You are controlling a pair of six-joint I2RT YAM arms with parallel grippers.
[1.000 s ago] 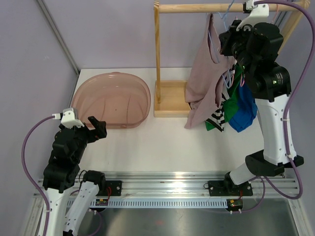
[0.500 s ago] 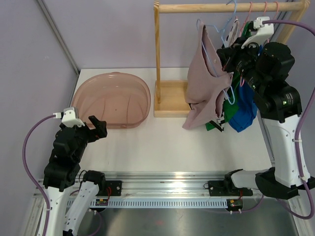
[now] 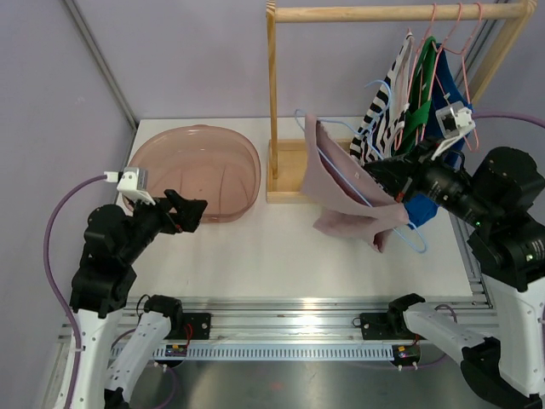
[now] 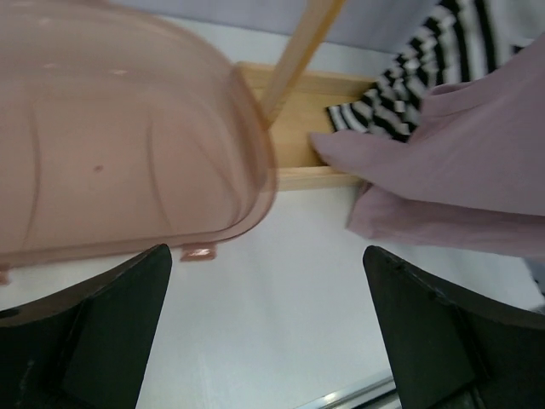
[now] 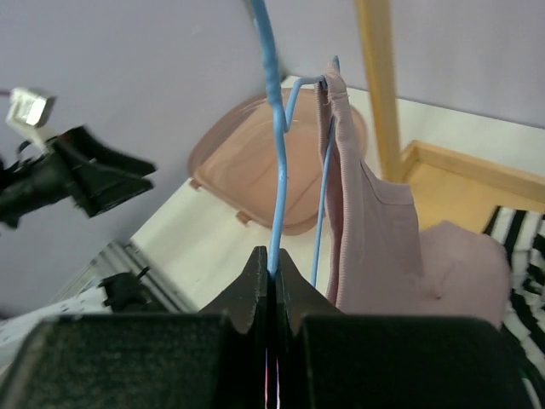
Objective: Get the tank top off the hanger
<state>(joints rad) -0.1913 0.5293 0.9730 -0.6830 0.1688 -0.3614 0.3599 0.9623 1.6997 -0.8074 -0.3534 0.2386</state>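
Next, my left gripper grabs the tank top's strap at the hanger's basin-side end, leaving the wire free to slide out.
A dusty-pink tank top (image 3: 341,192) hangs on a light blue wire hanger (image 3: 358,183), off the rail and tilted over the table. My right gripper (image 3: 393,181) is shut on the hanger wire (image 5: 274,213), with the tank top (image 5: 375,221) draped to the right of the jaws in the right wrist view. My left gripper (image 3: 189,211) is open and empty, well above the table beside the pink basin, pointing toward the tank top (image 4: 460,170); its fingers (image 4: 102,341) frame bare table.
A pink plastic basin (image 3: 194,172) sits at the left. A wooden rack (image 3: 294,170) with a rail (image 3: 392,13) stands behind, holding striped (image 3: 379,119), green and blue garments on other hangers. White table lies between the arms.
My right arm pulled the blue hanger with the tank top off the rail, down and forward-left over the table. My left gripper moved up and right toward it.
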